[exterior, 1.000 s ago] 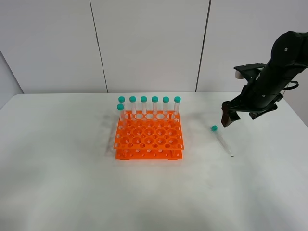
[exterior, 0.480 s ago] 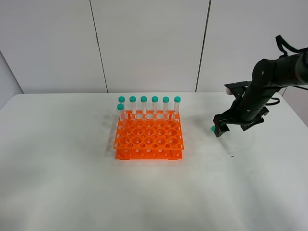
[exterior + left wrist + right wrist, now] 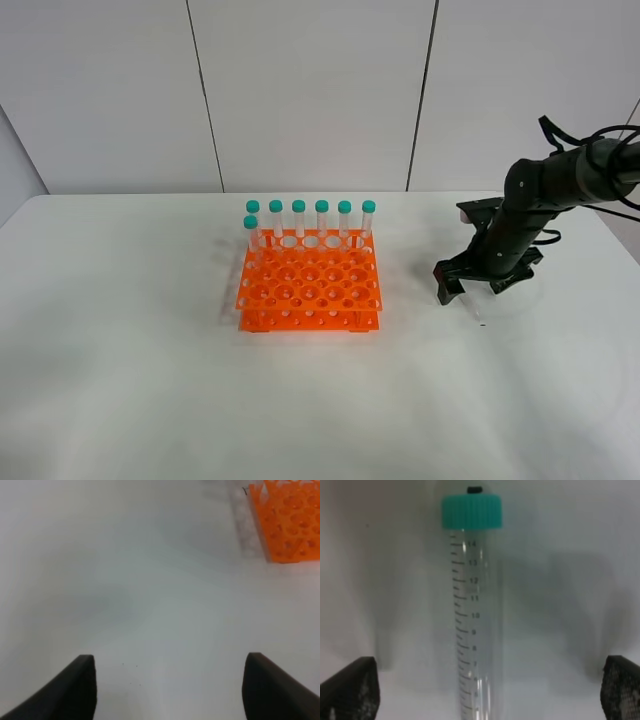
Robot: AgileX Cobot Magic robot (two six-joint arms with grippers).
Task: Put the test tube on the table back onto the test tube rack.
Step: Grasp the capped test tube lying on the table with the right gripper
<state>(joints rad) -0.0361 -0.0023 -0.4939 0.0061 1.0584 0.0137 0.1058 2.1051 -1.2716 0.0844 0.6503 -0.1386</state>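
My right gripper's fingers nearly meet their shadows on the tabletop beside the tube's body (image 3: 478, 680), so it is time to close on the test tube now. That would catch the tube.
The test tube (image 3: 472, 605), clear with a teal cap, lies flat on the white table (image 3: 150, 380). My right gripper (image 3: 485, 690) is open and low over it, one finger on each side of the tube, neither touching it. In the exterior view the right gripper (image 3: 470, 288) hides most of the tube; only its tip end (image 3: 477, 314) shows. The orange test tube rack (image 3: 308, 285) stands left of it, with several identical capped tubes (image 3: 298, 215) upright along its back row. My left gripper (image 3: 170, 690) is open and empty over bare table.
The rack's corner (image 3: 290, 525) shows in the left wrist view, well away from the left fingers. Grey wall panels stand behind the table. The table's right edge lies just beyond the right arm.
My right arm has come down and moved left, from above and right of the tube to low over it, with its open fingers now on either side of the tube. The tube has not moved.
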